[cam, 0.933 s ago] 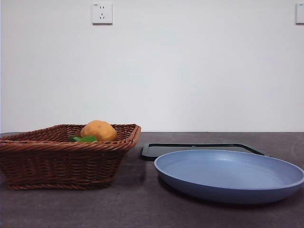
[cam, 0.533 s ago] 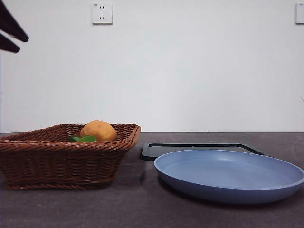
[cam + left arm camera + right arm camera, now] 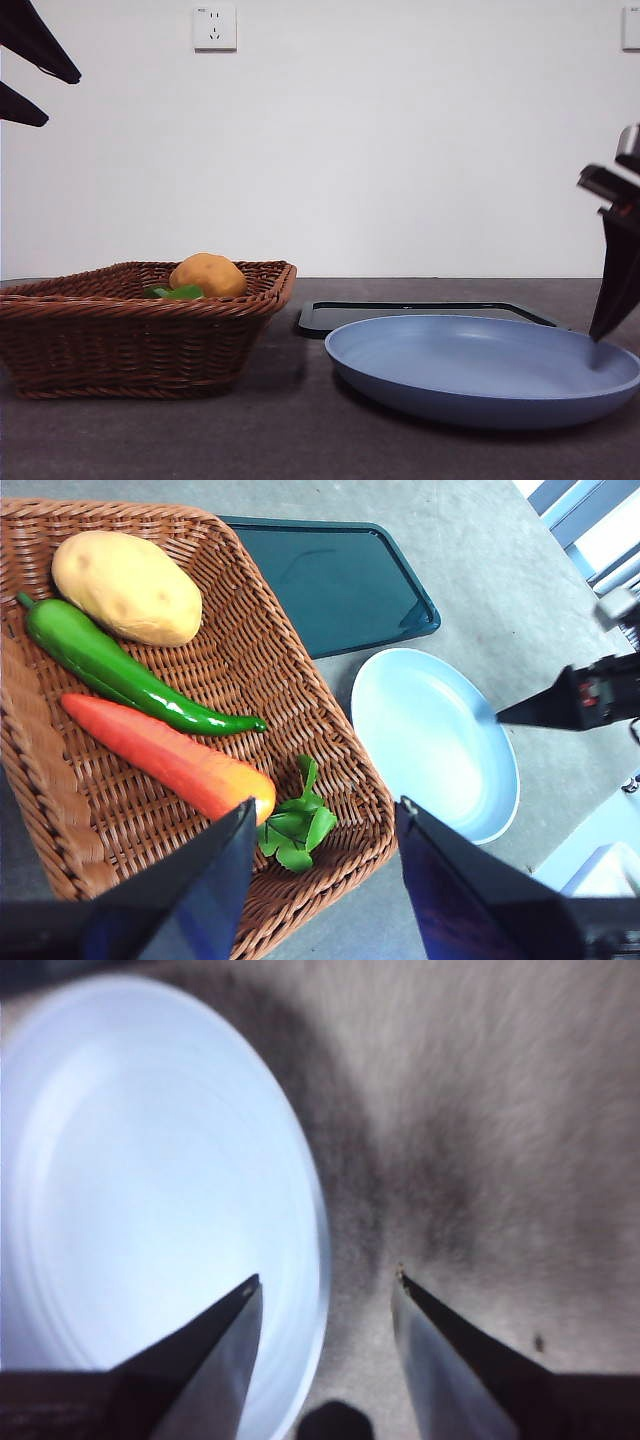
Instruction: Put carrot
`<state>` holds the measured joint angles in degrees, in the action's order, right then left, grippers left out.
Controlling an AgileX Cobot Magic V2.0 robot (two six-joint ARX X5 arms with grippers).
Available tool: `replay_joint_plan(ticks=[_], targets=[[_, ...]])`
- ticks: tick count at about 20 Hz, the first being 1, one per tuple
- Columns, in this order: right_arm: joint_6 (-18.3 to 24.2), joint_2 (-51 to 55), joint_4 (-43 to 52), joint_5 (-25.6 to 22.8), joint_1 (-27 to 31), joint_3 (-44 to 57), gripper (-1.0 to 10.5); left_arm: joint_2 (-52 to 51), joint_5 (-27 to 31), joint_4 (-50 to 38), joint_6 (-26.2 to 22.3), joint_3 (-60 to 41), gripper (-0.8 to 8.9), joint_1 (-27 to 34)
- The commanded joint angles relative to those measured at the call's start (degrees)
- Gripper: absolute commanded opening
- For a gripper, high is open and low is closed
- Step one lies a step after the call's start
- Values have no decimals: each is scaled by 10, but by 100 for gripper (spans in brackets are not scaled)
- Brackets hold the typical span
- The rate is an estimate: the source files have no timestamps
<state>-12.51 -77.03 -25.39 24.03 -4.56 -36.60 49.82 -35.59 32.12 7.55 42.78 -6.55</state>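
The blue plate needs to be ready to hold the carrot, so next my right gripper needs to pick the plate up by its rim [image 3: 600,345].
The carrot [image 3: 165,760], orange-red with green leaves [image 3: 295,825], lies in the brown wicker basket [image 3: 335,740] beside a green pepper [image 3: 130,675] and a tan potato [image 3: 125,585]. My left gripper [image 3: 322,805] is open and hovers high above the basket, over the carrot's leafy end; in the front view it shows as two black tips at the top left [image 3: 60,100]. The basket wall [image 3: 130,340] hides the carrot in the front view. My right gripper [image 3: 327,1275] is open just above the far edge of the blue plate [image 3: 150,1190], at the right edge of the front view [image 3: 610,285].
The blue plate [image 3: 480,365] sits right of the basket, with a flat black tray [image 3: 420,312] behind it. In the front view the potato [image 3: 208,275] and a bit of green [image 3: 180,292] rise over the basket rim. The right gripper also shows in the left wrist view [image 3: 580,695].
The left gripper's tips have come a little further into the top left corner. The right gripper has entered from the right edge and now hangs over the plate's rim.
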Motion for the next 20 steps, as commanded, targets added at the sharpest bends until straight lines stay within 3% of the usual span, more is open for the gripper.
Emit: replay_joint_plan(ticks=[1, 7, 13, 17, 20], targets=[[-11, -24, 11, 1, -9, -7, 203, 4, -4, -5, 2, 6, 249, -2], [-17, -36, 15, 1, -9, -7, 1, 4, -5, -3, 4, 6, 249, -2], [-26, 10, -23, 0, -7, -8, 4, 6, 4, -11, 38, 7, 275, -28], [-26, 105, -63, 0, -7, -8, 4, 59, 125, 23, 90, 48, 274, -86], [-26, 165, -82, -1, -7, -9, 4, 153, 204, 90, 90, 121, 273, -126]])
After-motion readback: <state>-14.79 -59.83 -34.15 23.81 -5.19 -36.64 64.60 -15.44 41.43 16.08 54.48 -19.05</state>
